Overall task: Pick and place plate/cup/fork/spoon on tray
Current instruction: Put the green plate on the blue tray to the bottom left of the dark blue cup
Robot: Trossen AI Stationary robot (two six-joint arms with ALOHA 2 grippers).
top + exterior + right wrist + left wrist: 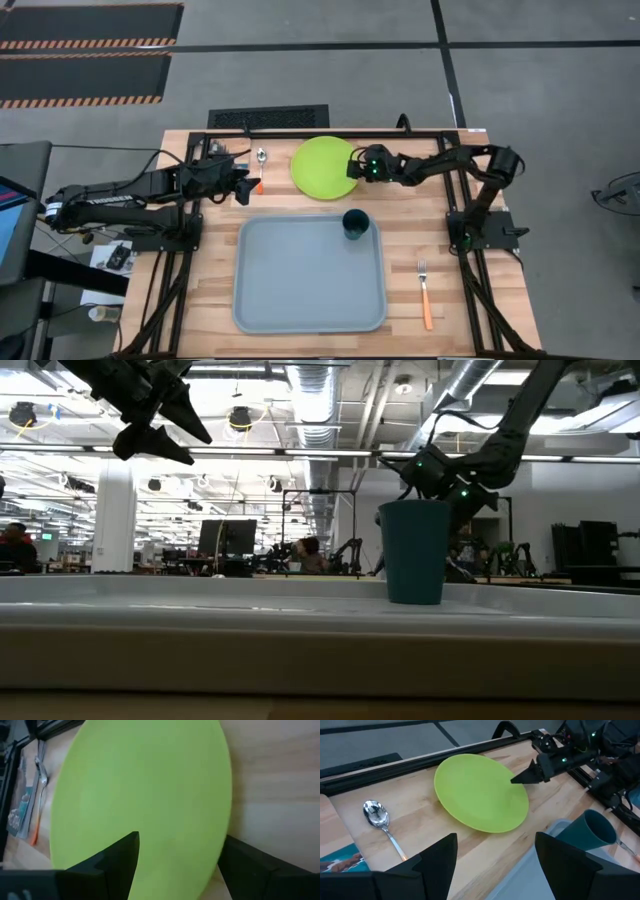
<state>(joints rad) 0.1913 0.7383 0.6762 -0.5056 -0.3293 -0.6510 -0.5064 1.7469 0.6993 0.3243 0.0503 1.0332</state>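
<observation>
My right gripper's fingers straddle the plate's rim, one over the top of the plate, one beyond the rim, so it is time to close on the plate.
The lime-green plate lies flat on the table beyond the tray. The teal cup stands upright in the tray's far right corner. The spoon lies left of the plate. The fork lies on the table right of the tray. My right gripper is open at the plate's right edge, its fingers astride the rim; I cannot tell whether they touch it. My left gripper is open and empty, raised above the table beside the spoon's handle.
A picture booklet lies by the spoon under my left gripper. A black frame rail runs along the table's far edge behind the plate. Bare wood lies between the tray and the fork.
</observation>
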